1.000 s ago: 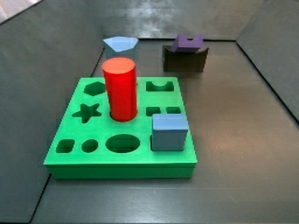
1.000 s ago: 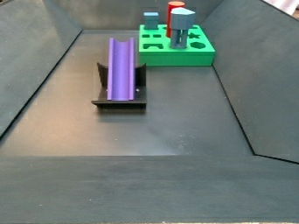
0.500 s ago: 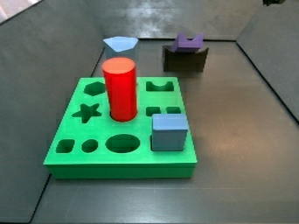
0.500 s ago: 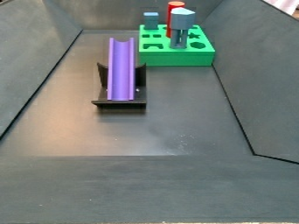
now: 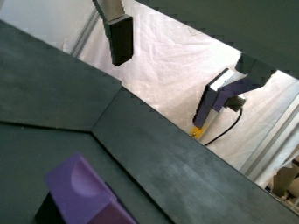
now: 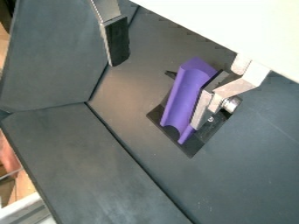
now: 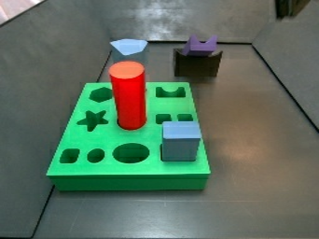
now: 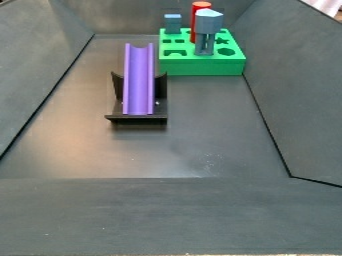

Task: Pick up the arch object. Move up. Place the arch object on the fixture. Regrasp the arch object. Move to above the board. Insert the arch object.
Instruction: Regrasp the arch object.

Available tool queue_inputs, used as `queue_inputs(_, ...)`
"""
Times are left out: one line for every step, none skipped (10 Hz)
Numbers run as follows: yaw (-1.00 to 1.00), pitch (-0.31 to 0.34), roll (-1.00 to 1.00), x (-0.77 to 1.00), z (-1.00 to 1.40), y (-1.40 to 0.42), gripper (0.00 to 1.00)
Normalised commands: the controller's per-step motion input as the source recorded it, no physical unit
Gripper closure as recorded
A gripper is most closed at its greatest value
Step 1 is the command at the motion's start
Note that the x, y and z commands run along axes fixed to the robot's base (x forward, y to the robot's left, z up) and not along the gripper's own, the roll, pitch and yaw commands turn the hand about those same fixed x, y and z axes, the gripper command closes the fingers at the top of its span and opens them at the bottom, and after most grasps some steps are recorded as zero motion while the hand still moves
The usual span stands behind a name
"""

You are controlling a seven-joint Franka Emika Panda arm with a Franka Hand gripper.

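The gripper should next grab the arch object by its upper part, so that the arch object's lower body stays free to enter the board's slot.
The purple arch object (image 8: 138,78) lies lengthwise in the hollow of the dark fixture (image 8: 138,114), its notched end facing up in a side view (image 7: 202,43). The fixture (image 7: 197,63) stands behind the green board (image 7: 100,166). My gripper (image 6: 163,77) hangs high above the floor, open and empty, with its fingers (image 6: 115,42) wide apart. The arch object (image 6: 184,94) lies well below it. In a wrist view the gripper (image 5: 167,70) shows against the white backdrop, with the arch object (image 5: 84,188) low in the picture. A dark part of the gripper (image 7: 289,6) shows at the upper edge.
A red cylinder (image 7: 127,93) and a blue-grey cube (image 7: 181,140) stand in the board. A pale blue pentagon piece (image 7: 126,46) stands in the board, behind the red cylinder. Dark sloping walls enclose the floor (image 8: 201,150).
A dark part of the gripper has come further into a side view at its upper right corner. The arch object, fixture and board have not moved.
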Motion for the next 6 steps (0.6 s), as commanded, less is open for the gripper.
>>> queue_inputs(0.02, -0.105, 0.12, 0.04, -1.00, 0.04, 0.00)
queue_inputs(0.01, -0.110, 0.10, 0.05, -1.00, 0.04, 0.00)
queue_inputs(-0.02, -0.105, 0.07, 0.05, -1.00, 0.04, 0.00)
queue_inputs(-0.03, -0.101, 0.06, 0.05, -1.00, 0.04, 0.00)
queue_inputs(-0.04, -0.086, 0.05, 0.05, -1.00, 0.03, 0.00)
queue_inputs(-0.05, -0.078, 0.05, 0.06, -1.00, 0.03, 0.00)
